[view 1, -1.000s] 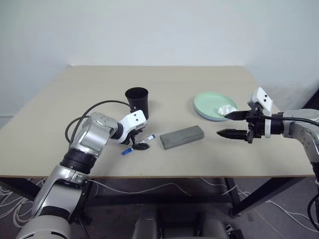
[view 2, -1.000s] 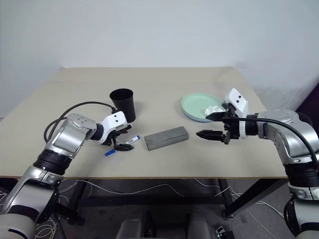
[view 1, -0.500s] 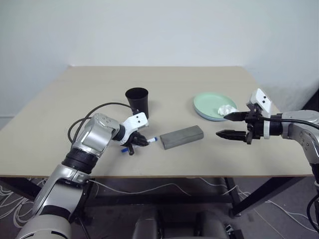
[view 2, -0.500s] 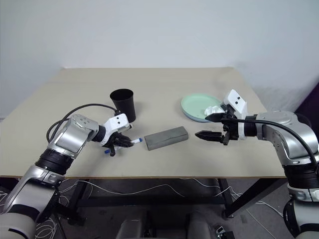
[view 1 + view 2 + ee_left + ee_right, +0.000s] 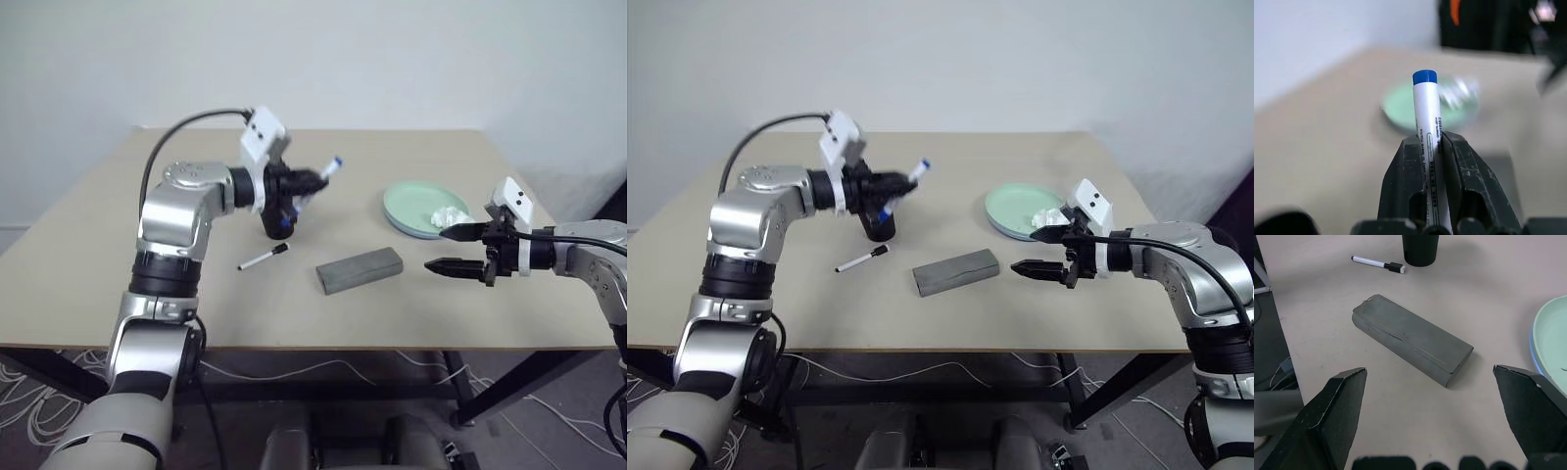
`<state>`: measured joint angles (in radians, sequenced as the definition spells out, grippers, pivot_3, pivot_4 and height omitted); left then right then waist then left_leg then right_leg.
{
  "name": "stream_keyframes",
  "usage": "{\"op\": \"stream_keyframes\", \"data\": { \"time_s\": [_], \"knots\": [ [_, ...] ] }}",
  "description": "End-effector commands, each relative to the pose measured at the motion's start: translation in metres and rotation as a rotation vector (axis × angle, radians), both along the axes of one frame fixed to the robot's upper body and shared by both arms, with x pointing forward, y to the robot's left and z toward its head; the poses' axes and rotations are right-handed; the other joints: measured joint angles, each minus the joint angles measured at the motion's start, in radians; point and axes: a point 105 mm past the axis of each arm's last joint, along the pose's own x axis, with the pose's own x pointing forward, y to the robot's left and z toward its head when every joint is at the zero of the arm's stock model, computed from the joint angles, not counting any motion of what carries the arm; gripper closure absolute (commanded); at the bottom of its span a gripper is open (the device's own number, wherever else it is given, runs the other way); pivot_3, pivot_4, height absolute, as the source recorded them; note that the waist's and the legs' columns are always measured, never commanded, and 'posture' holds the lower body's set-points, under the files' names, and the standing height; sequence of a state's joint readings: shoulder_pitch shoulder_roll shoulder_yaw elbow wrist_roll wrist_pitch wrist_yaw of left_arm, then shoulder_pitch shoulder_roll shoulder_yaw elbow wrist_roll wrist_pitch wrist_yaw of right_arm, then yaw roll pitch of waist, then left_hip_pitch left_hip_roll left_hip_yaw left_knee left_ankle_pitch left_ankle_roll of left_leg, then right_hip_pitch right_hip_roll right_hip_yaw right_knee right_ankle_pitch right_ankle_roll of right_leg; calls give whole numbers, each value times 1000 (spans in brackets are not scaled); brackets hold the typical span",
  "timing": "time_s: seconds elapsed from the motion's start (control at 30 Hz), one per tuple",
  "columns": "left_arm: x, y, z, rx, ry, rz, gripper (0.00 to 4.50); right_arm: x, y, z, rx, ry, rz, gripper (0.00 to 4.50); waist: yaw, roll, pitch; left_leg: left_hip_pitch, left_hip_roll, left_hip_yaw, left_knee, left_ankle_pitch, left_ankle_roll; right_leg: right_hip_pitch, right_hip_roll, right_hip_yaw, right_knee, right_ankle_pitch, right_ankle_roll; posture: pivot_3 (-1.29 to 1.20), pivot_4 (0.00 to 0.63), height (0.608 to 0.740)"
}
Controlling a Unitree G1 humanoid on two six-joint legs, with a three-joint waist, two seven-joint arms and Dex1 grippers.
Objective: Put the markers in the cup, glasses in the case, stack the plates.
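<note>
The blue-capped marker's lower end slants outside the cup's rim beside the black cup (image 5: pixel 276 227), so my left gripper needs to move that end about 7 cm across, toward the black cup, and about 5 cm down before it opens.
My left gripper (image 5: pixel 302 180) is shut on the blue-capped marker (image 5: pixel 1425 98), held up in the air with its cap pointing down. Just behind and below it stands the black cup (image 5: pixel 880 231), partly covered by the gripper. The black-capped marker (image 5: pixel 263 258) lies on the table in front of the cup. The grey case (image 5: pixel 359 269) lies closed at mid-table. My right gripper (image 5: pixel 438 249) hovers open and empty to its right. The mint green plate (image 5: pixel 411 204) rests on the light blue plate (image 5: pixel 1533 343). The glasses are hidden.
A crumpled white tissue (image 5: pixel 448 215) lies on the green plate, close to my right gripper. The beige table (image 5: pixel 392 157) has a front edge near both arms, and a pale wall stands behind it.
My left gripper shut on the blue-capped marker on the table, then lifted it up and toward the cup. The right arm stayed still.
</note>
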<state>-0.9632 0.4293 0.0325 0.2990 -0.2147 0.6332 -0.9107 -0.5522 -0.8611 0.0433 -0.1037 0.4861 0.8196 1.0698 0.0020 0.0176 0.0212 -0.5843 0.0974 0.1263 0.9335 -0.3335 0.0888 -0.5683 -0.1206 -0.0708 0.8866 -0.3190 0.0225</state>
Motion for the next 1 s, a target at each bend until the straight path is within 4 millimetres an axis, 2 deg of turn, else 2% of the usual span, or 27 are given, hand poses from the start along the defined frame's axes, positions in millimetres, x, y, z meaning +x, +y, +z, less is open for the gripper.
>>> {"op": "stream_keyframes", "data": {
  "time_s": [0.03,0.2,0.33,0.47,0.63,0.9,0.93,1.0],
  "knots": [
    [25,21,29,-148,-113,189,4389,3,2,20,9,-73,8,0,0,0,0,0,0,0,0,0,0,0,0,0,1,0,0,0,0,639],
    [47,42,37,-234,-277,361,4389,4,3,21,15,-73,12,0,1,0,0,0,0,0,0,1,-1,0,1,-2,1,0,0,0,0,639],
    [58,52,30,-250,-370,492,4389,3,4,21,18,-70,15,0,4,-1,0,-2,-1,1,0,1,-1,1,0,-2,-1,0,0,0,0,639],
    [62,48,18,-272,-366,501,4389,2,3,21,18,-69,14,0,7,-1,0,-3,-2,3,2,2,-4,1,-1,-2,-2,0,0,0,0,639],
    [63,33,-7,-276,-316,458,4389,1,4,21,20,-67,15,0,7,-1,0,-3,-2,2,3,-1,0,0,-1,-3,-1,0,0,0,0,639],
    [64,29,-19,-284,-276,450,4389,0,5,20,25,-65,10,0,6,-1,0,-3,0,1,3,-1,-1,0,0,-3,0,2,-3,0,0,639],
    [65,30,-19,-284,-275,451,3662,0,4,20,25,-65,9,0,6,-1,0,-3,0,1,3,-1,-1,0,0,-3,0,2,-3,0,0,639],
    [65,31,-18,-285,-275,450,3045,-1,4,20,24,-65,8,0,7,-1,0,-3,0,1,3,-1,-1,0,0,-3,0,2,-3,0,0,639]
  ]
}}
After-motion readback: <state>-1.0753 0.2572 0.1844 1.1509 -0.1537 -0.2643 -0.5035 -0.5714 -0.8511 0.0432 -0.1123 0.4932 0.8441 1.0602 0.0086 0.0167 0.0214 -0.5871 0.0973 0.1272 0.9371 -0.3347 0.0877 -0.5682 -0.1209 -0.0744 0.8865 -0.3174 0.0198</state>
